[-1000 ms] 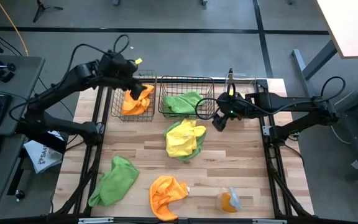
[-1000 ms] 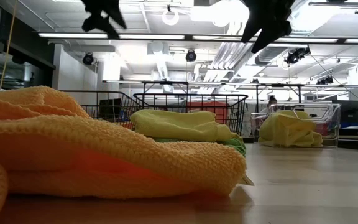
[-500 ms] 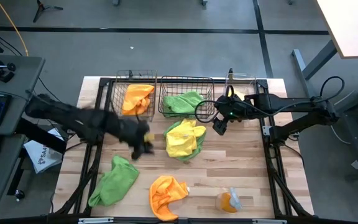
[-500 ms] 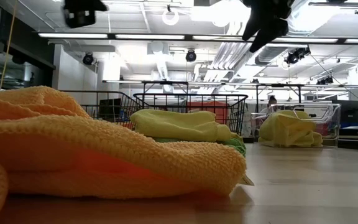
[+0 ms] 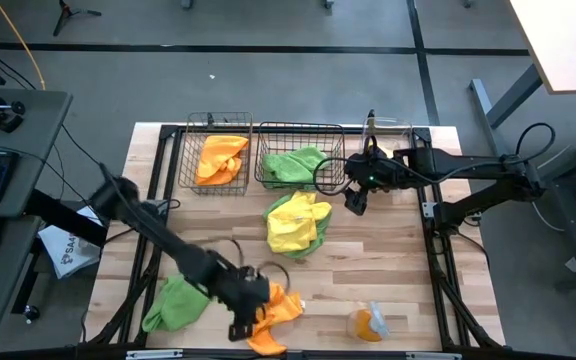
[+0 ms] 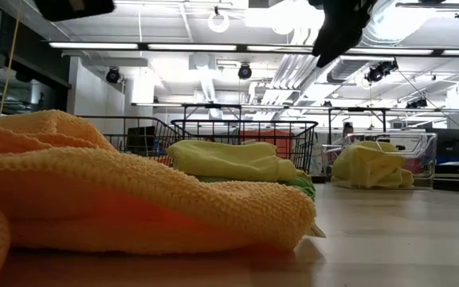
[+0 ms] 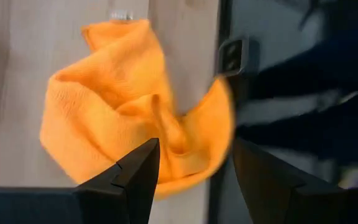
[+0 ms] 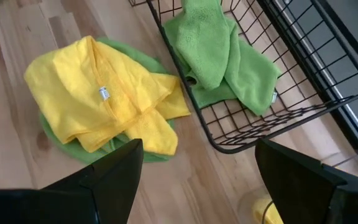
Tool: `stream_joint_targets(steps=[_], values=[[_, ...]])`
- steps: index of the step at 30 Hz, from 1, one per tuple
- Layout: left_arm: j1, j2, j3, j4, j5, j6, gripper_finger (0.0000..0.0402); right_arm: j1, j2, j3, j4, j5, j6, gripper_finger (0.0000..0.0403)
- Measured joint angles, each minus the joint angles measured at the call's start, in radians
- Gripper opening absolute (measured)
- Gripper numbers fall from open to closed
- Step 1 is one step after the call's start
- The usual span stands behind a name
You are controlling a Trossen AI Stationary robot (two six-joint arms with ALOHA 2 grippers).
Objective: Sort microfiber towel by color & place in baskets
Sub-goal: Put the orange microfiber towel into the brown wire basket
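Note:
I should next grab the orange towel by its raised fold (image 7: 174, 134) with my left gripper, to sort it into the narrow wire-mesh basket.
My left gripper (image 5: 242, 316) hangs open just above the crumpled orange towel (image 7: 129, 106) at the table's near edge; the low view shows only a dark bit of the arm at its top left. My right gripper (image 8: 197, 149) hovers open by the right end of the wider wire-mesh basket (image 5: 301, 130), which holds a green towel (image 8: 219, 56). The narrow wire-mesh basket (image 5: 214, 124) holds an orange towel (image 5: 218, 158). A yellow towel (image 5: 296, 222) lies on a green one mid-table. Another green towel (image 5: 180, 296) lies near left. The clear bin (image 6: 421, 159) holds a yellow towel (image 6: 370, 167).
A small clear object with orange in it (image 5: 368, 322) sits near the table's near right edge. Bare wood lies between the yellow pile and the near towels. A dark frame (image 5: 438, 250) runs along the table's sides.
My left arm has swung from the narrow basket at the far left across the table to the near edge, and now hangs over the orange towel there. The orange towel it was at has stayed in the narrow basket.

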Motion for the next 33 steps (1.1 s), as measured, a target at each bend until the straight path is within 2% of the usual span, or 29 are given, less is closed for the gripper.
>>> stream_joint_targets(steps=[4, 7, 16, 22, 25, 28, 31, 33], values=[[-0.003, 0.157, 0.163, -0.254, -0.029, 0.135, 0.0191, -0.004, 0.000, 0.000, 0.000, -0.008, 0.018, 0.0307], [0.004, 0.216, 0.232, -0.345, -0.084, 0.165, 0.0191, -0.004, 0.000, 0.000, -0.003, -0.047, 0.054, 0.0307], [-0.020, 0.303, 0.244, -0.293, -0.135, 0.223, 0.0190, -0.004, 0.000, 0.000, -0.031, -0.088, 0.121, 0.0307], [-0.026, 0.399, 0.244, -0.251, -0.144, 0.204, 0.0190, -0.004, 0.000, 0.000, -0.032, -0.091, 0.221, 0.0307], [-0.023, 0.431, 0.249, -0.241, -0.137, 0.147, 0.0184, -0.004, 0.000, 0.000, -0.031, -0.091, 0.240, 0.0307], [-0.015, 0.443, 0.252, -0.293, -0.133, 0.087, 0.0135, -0.004, 0.000, 0.000, -0.032, -0.091, 0.240, 0.0307], [0.005, 0.405, 0.243, -0.394, -0.130, 0.039, 0.0040, -0.004, 0.000, 0.000, -0.034, -0.091, 0.230, 0.0307], [0.019, 0.355, 0.235, -0.461, -0.172, 0.020, 0.0018, -0.004, 0.000, 0.000, -0.041, -0.090, 0.206, 0.0307]])
